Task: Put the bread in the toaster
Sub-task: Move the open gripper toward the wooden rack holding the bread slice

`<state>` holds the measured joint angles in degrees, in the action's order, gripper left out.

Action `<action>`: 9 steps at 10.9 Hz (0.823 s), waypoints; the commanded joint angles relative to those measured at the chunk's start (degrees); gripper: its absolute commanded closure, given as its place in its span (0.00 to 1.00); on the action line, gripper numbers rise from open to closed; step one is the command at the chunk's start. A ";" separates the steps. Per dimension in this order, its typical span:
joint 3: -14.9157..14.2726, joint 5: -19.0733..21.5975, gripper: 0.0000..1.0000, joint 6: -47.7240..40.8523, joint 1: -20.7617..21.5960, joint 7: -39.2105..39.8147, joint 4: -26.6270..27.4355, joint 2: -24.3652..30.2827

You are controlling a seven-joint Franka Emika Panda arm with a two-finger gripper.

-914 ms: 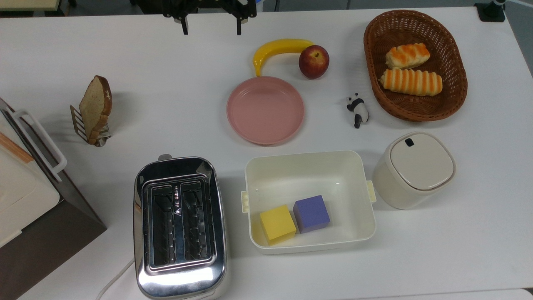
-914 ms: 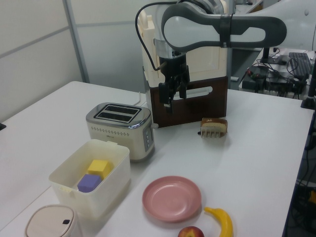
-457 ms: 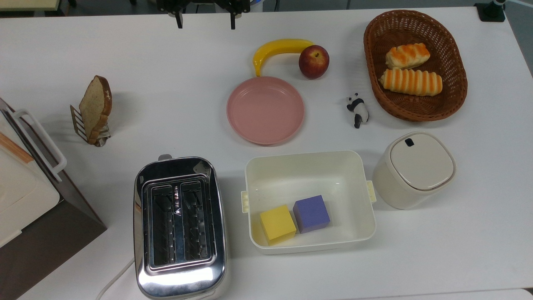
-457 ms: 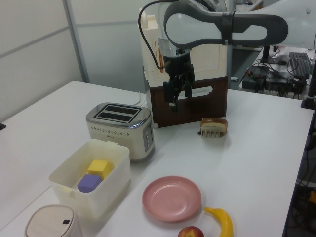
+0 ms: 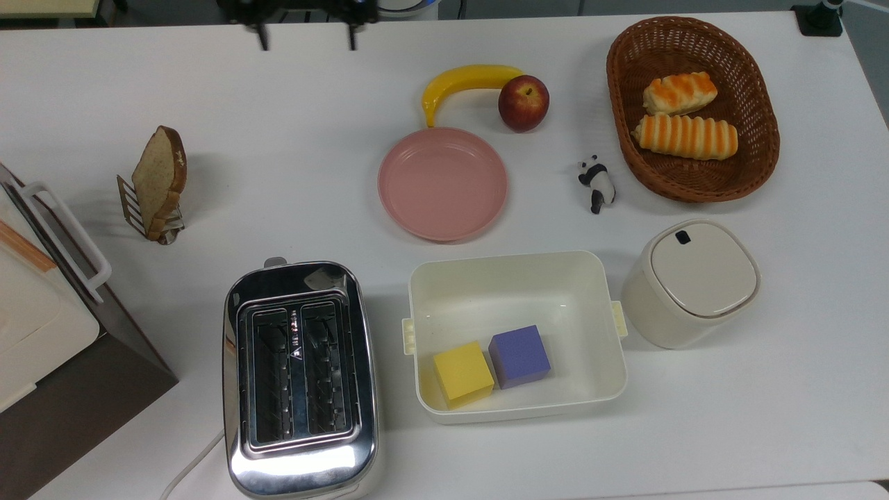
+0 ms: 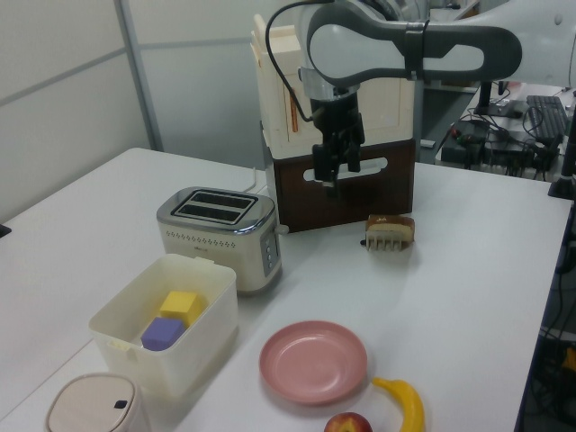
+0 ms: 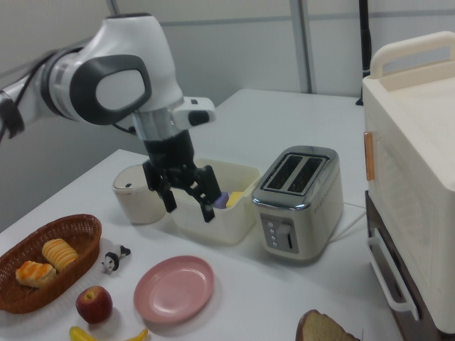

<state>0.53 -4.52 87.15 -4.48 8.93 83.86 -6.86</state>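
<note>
The bread's lower edge should stay free to slide into the toaster (image 6: 220, 225), so my gripper needs to reach the bread and pick up its top crust (image 6: 390, 220).
The bread (image 5: 161, 179) is a brown slice standing tilted in a small metal rack near the top view's left side; it also appears as the bread (image 6: 390, 227) and the bread (image 7: 327, 328). The chrome toaster (image 5: 300, 378) stands at the table's near edge, both slots empty, and shows again as the toaster (image 6: 220, 225) and the toaster (image 7: 298, 202). My gripper (image 5: 306, 43) hangs open and empty above the table's far edge, well clear of the bread. In the side views the gripper (image 6: 337, 177) (image 7: 190, 212) points down, above table height.
A pink plate (image 5: 442, 184), banana (image 5: 465, 80) and apple (image 5: 523, 103) lie mid-table. A cream tub (image 5: 514, 258) holds a yellow and a purple block. A lidded canister (image 5: 691, 281), panda figure (image 5: 596, 184) and roll basket (image 5: 764, 125) sit right; a large appliance (image 5: 42, 326) stands left.
The gripper has moved toward the top view's left along the far edge, staying open. In the left view it has shifted right, closer to the bread. Nothing on the table has moved.
</note>
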 commanded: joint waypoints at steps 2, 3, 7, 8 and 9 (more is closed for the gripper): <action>-0.35 -4.97 0.00 2.13 -4.12 8.72 5.85 1.15; -0.44 -5.67 0.00 5.54 -5.70 9.87 8.74 1.32; -0.35 -9.98 0.00 19.52 -9.84 10.14 19.74 1.15; -0.35 -9.98 0.00 22.07 -11.33 10.14 21.24 1.15; -0.35 -9.98 0.00 24.62 -11.34 10.14 22.73 1.15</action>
<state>0.12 -13.74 105.90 -14.48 17.93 101.51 -7.68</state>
